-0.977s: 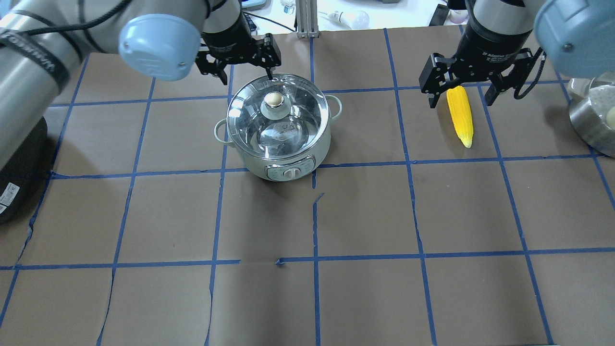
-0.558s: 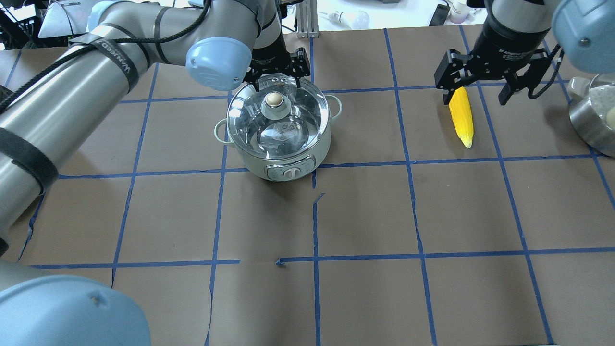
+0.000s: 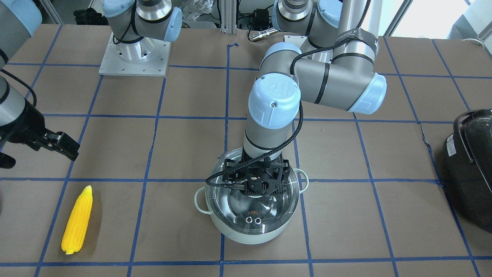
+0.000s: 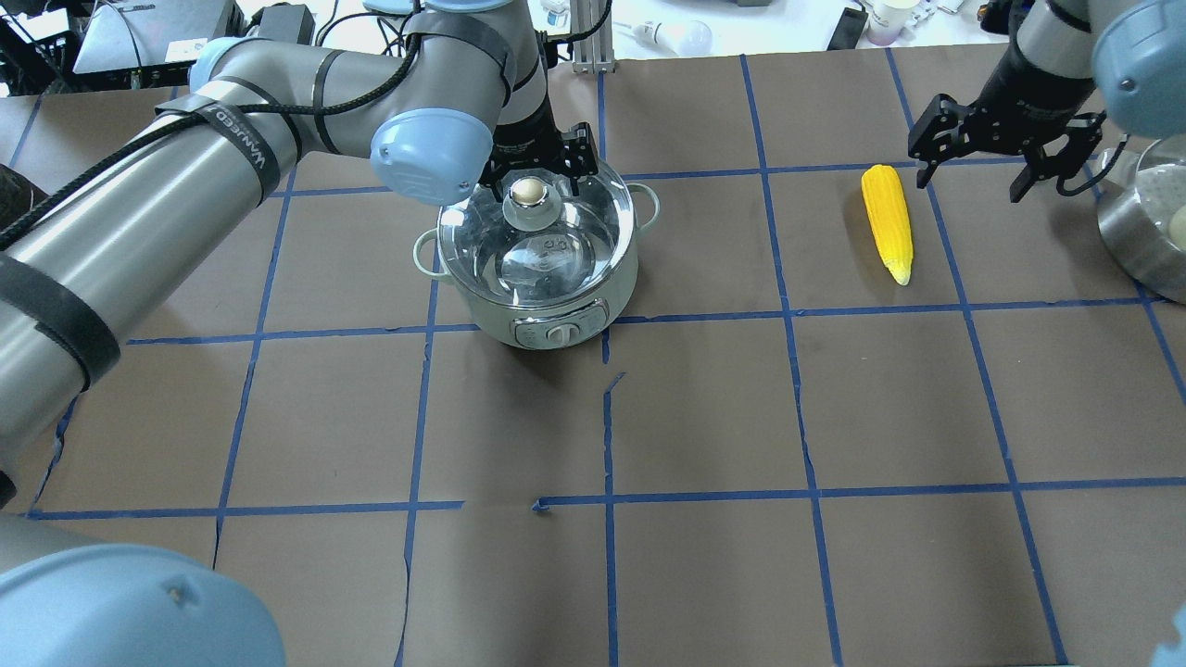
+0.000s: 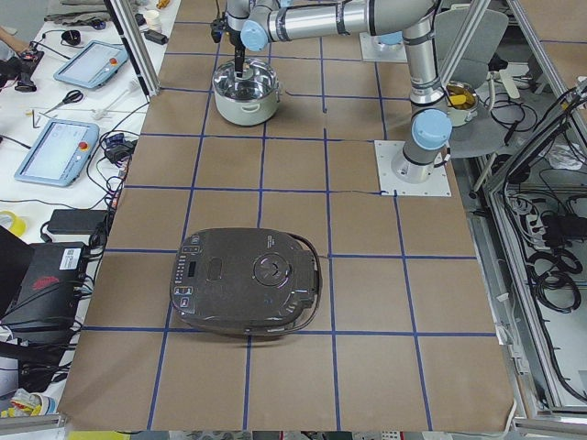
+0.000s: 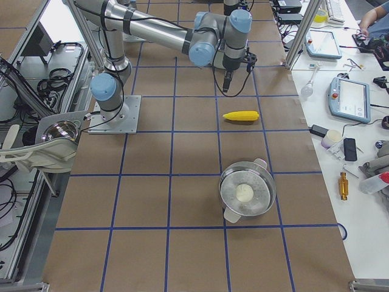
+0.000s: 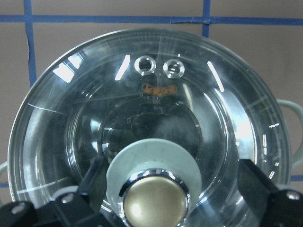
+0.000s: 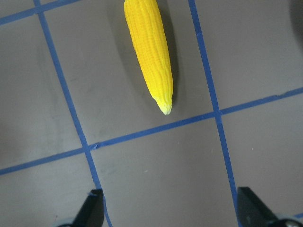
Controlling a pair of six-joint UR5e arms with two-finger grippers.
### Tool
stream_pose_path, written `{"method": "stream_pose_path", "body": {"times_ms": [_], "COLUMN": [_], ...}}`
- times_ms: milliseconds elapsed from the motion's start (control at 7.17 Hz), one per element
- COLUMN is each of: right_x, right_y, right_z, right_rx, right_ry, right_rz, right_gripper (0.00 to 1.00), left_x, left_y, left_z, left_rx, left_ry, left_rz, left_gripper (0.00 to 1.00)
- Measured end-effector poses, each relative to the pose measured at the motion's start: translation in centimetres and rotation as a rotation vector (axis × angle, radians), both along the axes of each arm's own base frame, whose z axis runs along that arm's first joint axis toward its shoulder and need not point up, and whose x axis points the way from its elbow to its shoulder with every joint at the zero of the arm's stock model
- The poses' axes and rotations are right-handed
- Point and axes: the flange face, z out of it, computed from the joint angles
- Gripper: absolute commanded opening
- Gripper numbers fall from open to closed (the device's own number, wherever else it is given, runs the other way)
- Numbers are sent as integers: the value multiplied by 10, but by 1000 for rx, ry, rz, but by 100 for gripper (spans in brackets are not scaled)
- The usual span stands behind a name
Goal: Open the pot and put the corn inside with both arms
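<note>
My right gripper grabs the corn by its tapered end (image 3: 87, 196) next, to put the corn inside the pot (image 3: 251, 231).
The pale mint-green pot (image 4: 556, 320) stands at the table's middle back with its glass lid (image 4: 565, 236) on and the brass knob (image 4: 526, 192) on top. My left gripper (image 4: 537, 178) is open, one finger on each side of the knob; the left wrist view shows the knob (image 7: 154, 204) between the fingers (image 7: 255, 182). The yellow corn (image 4: 887, 222) lies on the table to the right. My right gripper (image 4: 975, 171) is open and empty above the table, just right of the corn's thick end. The corn (image 8: 149, 52) lies ahead of it in the right wrist view.
A black glossy appliance (image 3: 471, 165) sits on the table on my left side. A steel bowl (image 4: 1135, 236) stands at the right edge, close to my right gripper. Blue tape lines cross the brown table cover (image 4: 704, 417).
My left gripper has moved over the lid and now straddles the knob. My right gripper has moved right, off the corn's thick end. The pot and corn have not moved.
</note>
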Motion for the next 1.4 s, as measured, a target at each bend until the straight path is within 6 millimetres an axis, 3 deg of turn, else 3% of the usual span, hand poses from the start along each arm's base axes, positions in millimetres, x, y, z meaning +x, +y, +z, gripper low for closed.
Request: {"method": "stream_pose_path", "body": {"times_ms": [279, 558, 698, 1116, 1395], "right_x": [-6, -11, -12, -15, -16], "right_y": [-26, -46, -51, -62, -66], "right_z": [-53, -104, -123, -161, -177], "right_rx": [-45, -46, -38, -39, -39], "right_ry": [5, 6, 4, 6, 7], "right_rz": [9, 20, 25, 53, 79], "right_gripper": [100, 100, 100, 100, 100], "left_x": [1, 2, 3, 4, 8], "left_y": [2, 2, 2, 4, 7], "left_z": [-1, 0, -1, 3, 18], "left_rx": [4, 1, 0, 5, -3], "left_ry": [-1, -9, -18, -40, -49], "left_rz": [1, 2, 2, 3, 6], "left_gripper": [79, 43, 31, 22, 18]}}
